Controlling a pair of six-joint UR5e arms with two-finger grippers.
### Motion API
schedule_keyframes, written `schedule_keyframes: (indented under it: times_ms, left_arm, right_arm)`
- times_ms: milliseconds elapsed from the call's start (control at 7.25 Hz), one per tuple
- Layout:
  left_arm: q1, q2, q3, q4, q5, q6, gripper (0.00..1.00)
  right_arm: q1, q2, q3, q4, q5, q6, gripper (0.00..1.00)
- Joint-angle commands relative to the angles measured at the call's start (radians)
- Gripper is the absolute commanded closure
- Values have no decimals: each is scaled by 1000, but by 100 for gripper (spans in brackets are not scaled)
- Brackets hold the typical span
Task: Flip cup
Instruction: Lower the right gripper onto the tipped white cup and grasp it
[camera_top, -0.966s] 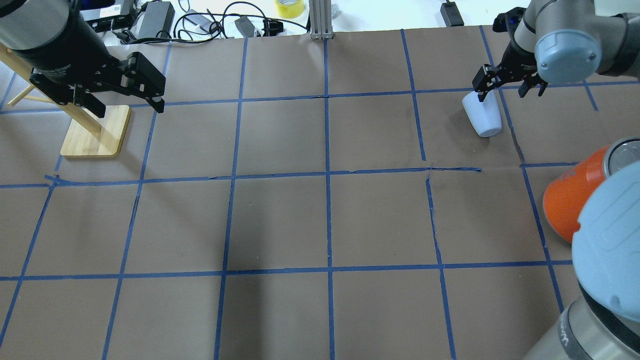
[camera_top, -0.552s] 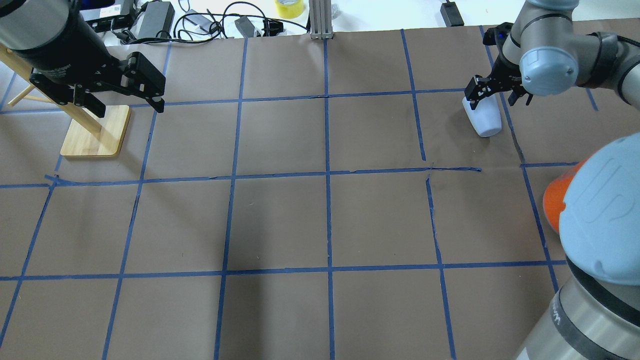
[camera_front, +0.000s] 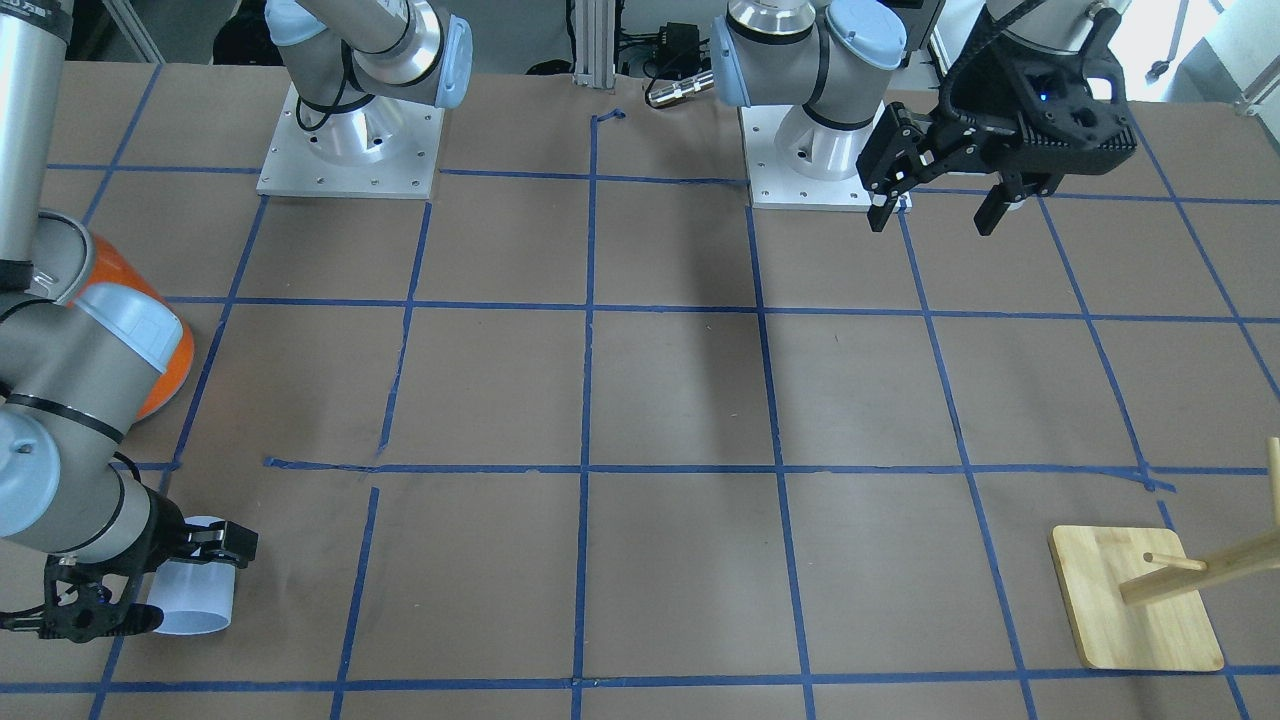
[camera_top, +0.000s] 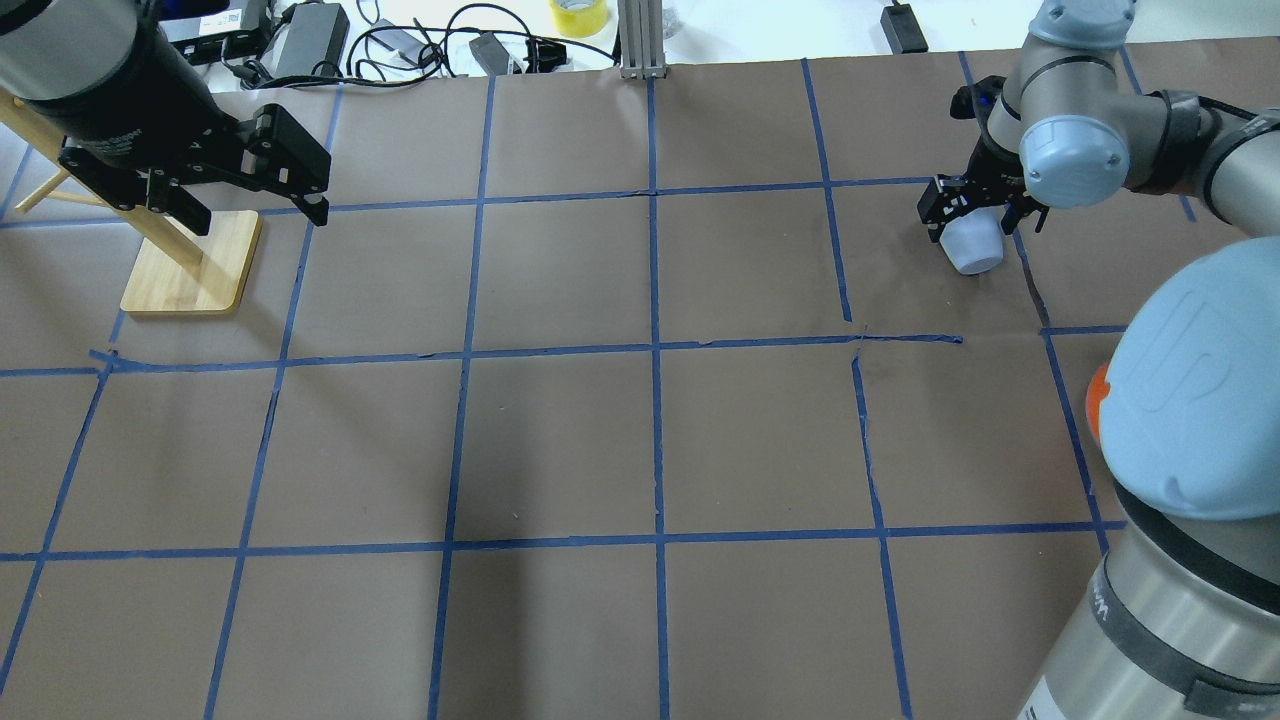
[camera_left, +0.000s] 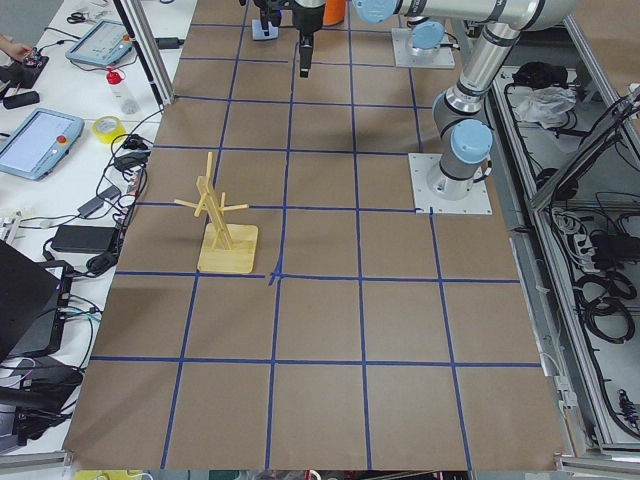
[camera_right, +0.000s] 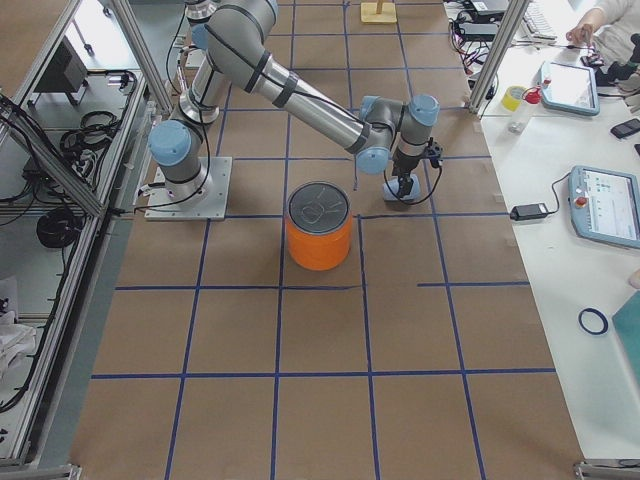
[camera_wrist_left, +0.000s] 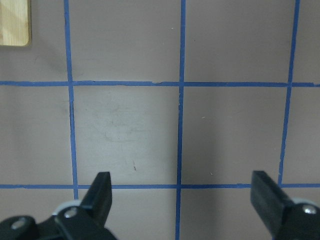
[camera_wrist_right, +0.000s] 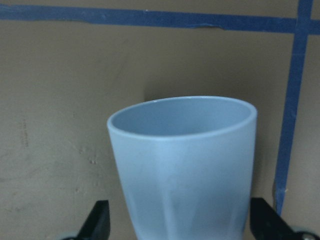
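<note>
My right gripper grabs the cup by its tapered sides next, so the cup's open rim (camera_wrist_right: 184, 135) stays free for the flip.
The cup (camera_top: 974, 250) is a small pale bluish-white tumbler. It seems to lie on its side at the far right of the table, mouth pointing away from the robot's base. My right gripper (camera_top: 982, 212) is open and low over it, one finger on each side. The right wrist view shows the cup (camera_wrist_right: 185, 165) between the two fingers (camera_wrist_right: 97, 222) with a gap only on the left side. In the front-facing view the cup (camera_front: 195, 605) sits under the right gripper (camera_front: 170, 585). My left gripper (camera_top: 256, 212) is open and empty above the far left of the table, and also shows in the left wrist view (camera_wrist_left: 181, 182).
A large orange can (camera_right: 320, 228) with a silver lid stands on the robot's side of the cup, mostly hidden by the right arm in the overhead view. A wooden peg stand (camera_top: 190, 265) is at the far left. Cables and a yellow tape roll (camera_top: 578, 15) lie beyond the far edge.
My right gripper has come down and shifted a little left, so its fingers now straddle the cup. The right elbow has swung over the orange can. The cup and left arm have not moved.
</note>
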Motion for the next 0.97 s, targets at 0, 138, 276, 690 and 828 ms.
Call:
schedule_keyframes:
  times_ms: [0,138,276,690,828]
  left_arm:
    - [0,0,-2,0,0,0,0]
    - [0,0,0,0,0,0,0]
    - [2,0,0,0,2,0,0]
    - [2,0,0,0,0,0,0]
    - [2,0,-2,0,0,0,0]
  right_arm:
    - [0,22,0,-28,1,2,0]
    - [0,23,-1,-32,3,4,2]
    - [0,40,-1,-58,3,5,22]
    - [8,23,-32,-81,39,-15,100]
    - [50,-16,-59,-82,125,-18,100]
